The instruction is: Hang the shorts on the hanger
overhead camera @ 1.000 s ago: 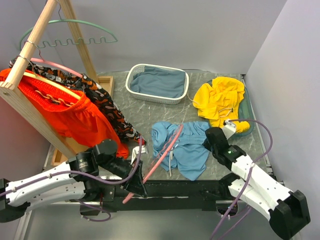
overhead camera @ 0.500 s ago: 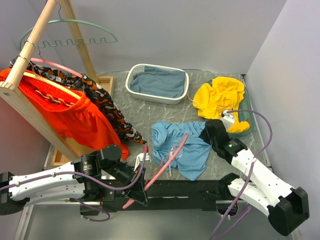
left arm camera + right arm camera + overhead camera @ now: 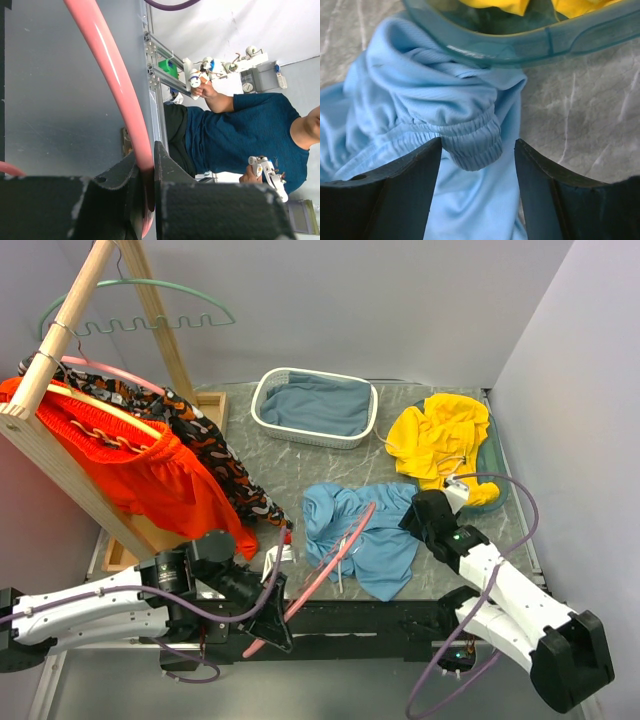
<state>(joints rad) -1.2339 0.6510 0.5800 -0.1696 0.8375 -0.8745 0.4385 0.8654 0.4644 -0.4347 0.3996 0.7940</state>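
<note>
My open right gripper around the gathered waistband would hold the shorts now.
The light blue shorts (image 3: pixel 362 532) lie crumpled on the table's near middle, with a white drawstring. The pink hanger (image 3: pixel 322 565) slants across them from near left to far right. My left gripper (image 3: pixel 272 625) is shut on the hanger's near end past the table's front edge; the wrist view shows the pink bar (image 3: pixel 117 82) pinched between the fingers. My right gripper (image 3: pixel 418 515) is open at the shorts' right edge. In its wrist view the gathered waistband (image 3: pixel 472 142) sits between the open fingers (image 3: pixel 410 175), untouched.
A wooden rack (image 3: pixel 60 350) at left carries orange shorts (image 3: pixel 120 465), a patterned garment and a green hanger (image 3: pixel 140 305). A white basket (image 3: pixel 262 410) with grey cloth stands at the back. A yellow garment (image 3: pixel 440 435) lies in a teal tray (image 3: pixel 560 37) at the right.
My right gripper has opened wider at the shorts' right edge, the waistband now between its fingers. My left gripper has shifted slightly at the front edge, the hanger's far end still over the shorts.
</note>
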